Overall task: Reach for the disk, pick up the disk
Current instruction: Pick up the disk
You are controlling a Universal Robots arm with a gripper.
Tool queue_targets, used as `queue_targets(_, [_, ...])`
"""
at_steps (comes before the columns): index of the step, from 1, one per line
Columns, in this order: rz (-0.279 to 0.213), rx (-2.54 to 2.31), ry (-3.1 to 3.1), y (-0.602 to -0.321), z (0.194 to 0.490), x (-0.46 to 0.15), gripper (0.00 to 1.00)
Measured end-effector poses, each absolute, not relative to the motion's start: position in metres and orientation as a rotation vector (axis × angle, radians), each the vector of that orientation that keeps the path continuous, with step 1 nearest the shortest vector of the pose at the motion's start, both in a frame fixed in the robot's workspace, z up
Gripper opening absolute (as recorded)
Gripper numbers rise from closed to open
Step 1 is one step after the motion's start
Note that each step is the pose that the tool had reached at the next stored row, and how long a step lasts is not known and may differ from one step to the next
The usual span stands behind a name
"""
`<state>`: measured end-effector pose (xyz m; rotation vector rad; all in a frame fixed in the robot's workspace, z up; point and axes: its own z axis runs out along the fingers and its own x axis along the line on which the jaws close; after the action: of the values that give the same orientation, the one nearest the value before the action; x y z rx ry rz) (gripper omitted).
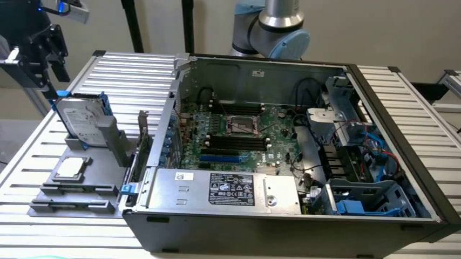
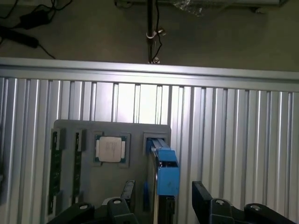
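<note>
The robot's fingertips stop above and short of the blue bracket on the disk's upper end, so the gripper needs to lower toward the bracket first and then close on it.
The disk [image 1: 81,120] is a silver drive with a white label in a blue bracket. It stands on edge in a slot of a grey holder [image 1: 101,175] at the exterior view's left. My gripper [image 1: 40,70] hangs above and slightly to the left of it, apart from it. In the wrist view the disk [image 2: 163,172] appears edge-on with its blue bracket uppermost. My gripper [image 2: 163,198] is open, with one dark finger [image 2: 126,191] on each side of the disk's line and nothing held.
A small square silver processor chip [image 1: 72,168] lies flat on the grey holder beside the disk. An open computer case [image 1: 288,135] fills the exterior view's right, close to the holder. Everything rests on a slatted aluminium table [image 1: 122,70].
</note>
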<state>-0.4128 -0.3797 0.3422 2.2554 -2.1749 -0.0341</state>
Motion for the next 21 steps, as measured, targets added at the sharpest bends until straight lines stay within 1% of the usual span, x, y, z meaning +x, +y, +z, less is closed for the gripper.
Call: queue_targets(21, [-0.032,2.253,-2.179,-0.377,0.306,-0.415,0.6])
